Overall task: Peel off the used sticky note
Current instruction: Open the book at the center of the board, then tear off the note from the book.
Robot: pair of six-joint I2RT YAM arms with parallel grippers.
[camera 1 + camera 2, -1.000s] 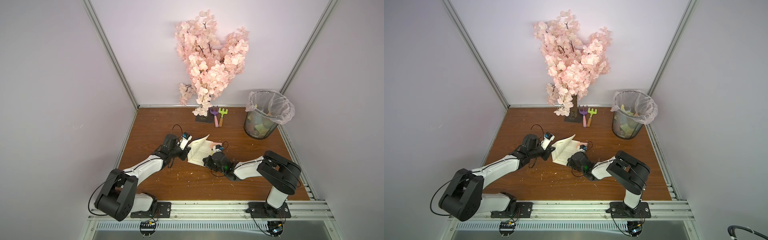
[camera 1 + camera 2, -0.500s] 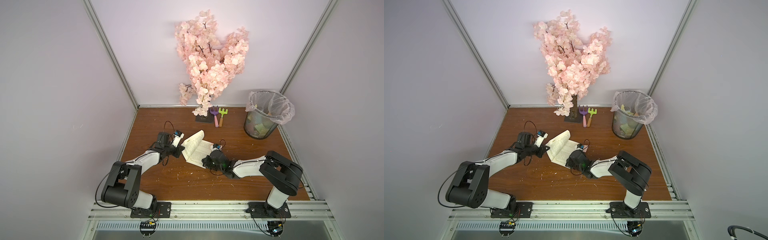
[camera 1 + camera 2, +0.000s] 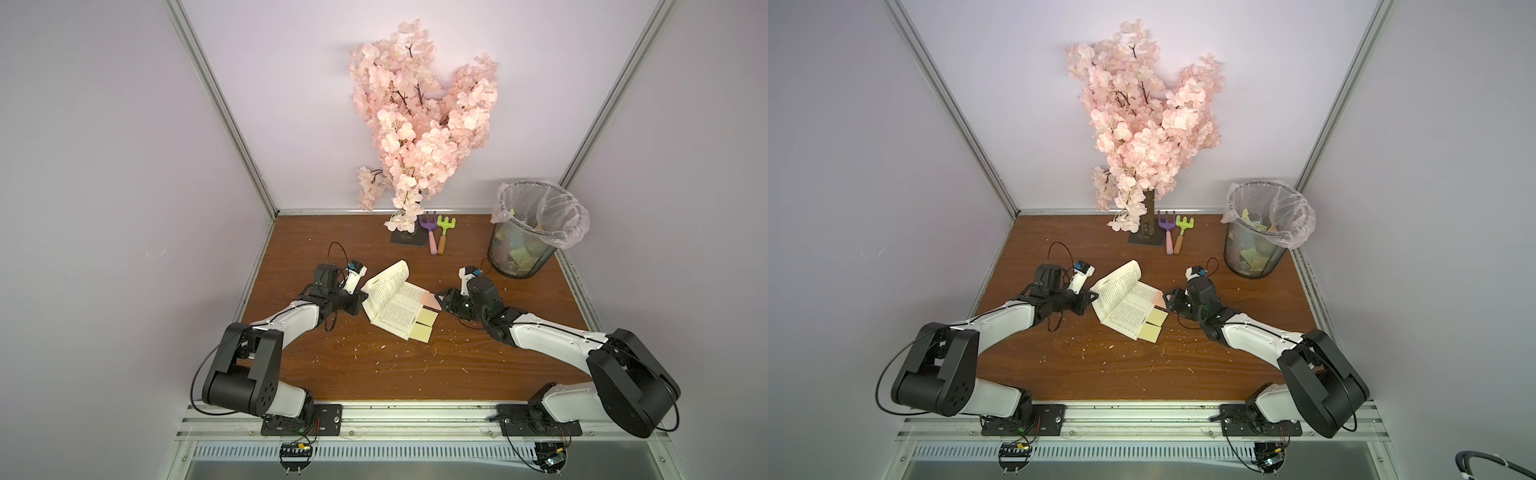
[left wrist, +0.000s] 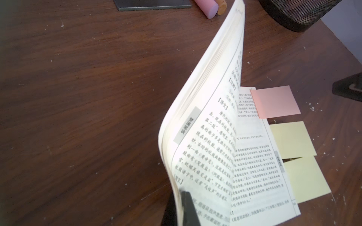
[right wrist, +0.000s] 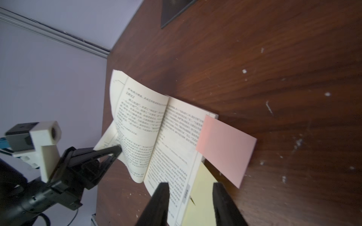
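Note:
My right gripper grabs the free edge that sticks out beyond the page next, to peel the pink sticky note (image 3: 431,300) off the book.
An open book (image 3: 392,303) (image 3: 1125,303) lies mid-table. My left gripper (image 3: 362,296) (image 4: 181,197) is shut on the edge of its lifted left pages (image 4: 197,101), which curl upward. A pink sticky note (image 3: 431,300) (image 4: 275,101) (image 5: 225,148) juts out from the right page's outer edge. Two yellow sticky notes (image 3: 424,325) (image 4: 291,140) jut out beside it, nearer the front. My right gripper (image 3: 441,300) (image 5: 191,184) is open just right of the notes, its jaws clear of them beside the pink one and holding nothing. No writing shows on any note.
A mesh bin (image 3: 525,232) with a plastic liner and paper scraps stands at the back right. A pink blossom tree (image 3: 419,124) on a dark base plate (image 3: 409,239) and two toy rakes (image 3: 436,232) sit at the back. White crumbs (image 3: 382,357) dot the wooden table (image 3: 374,382).
My right gripper has opened and drawn back to the right, off the book. My left gripper has moved left with the pages, and my right gripper's drawing back has exposed the pink and yellow notes.

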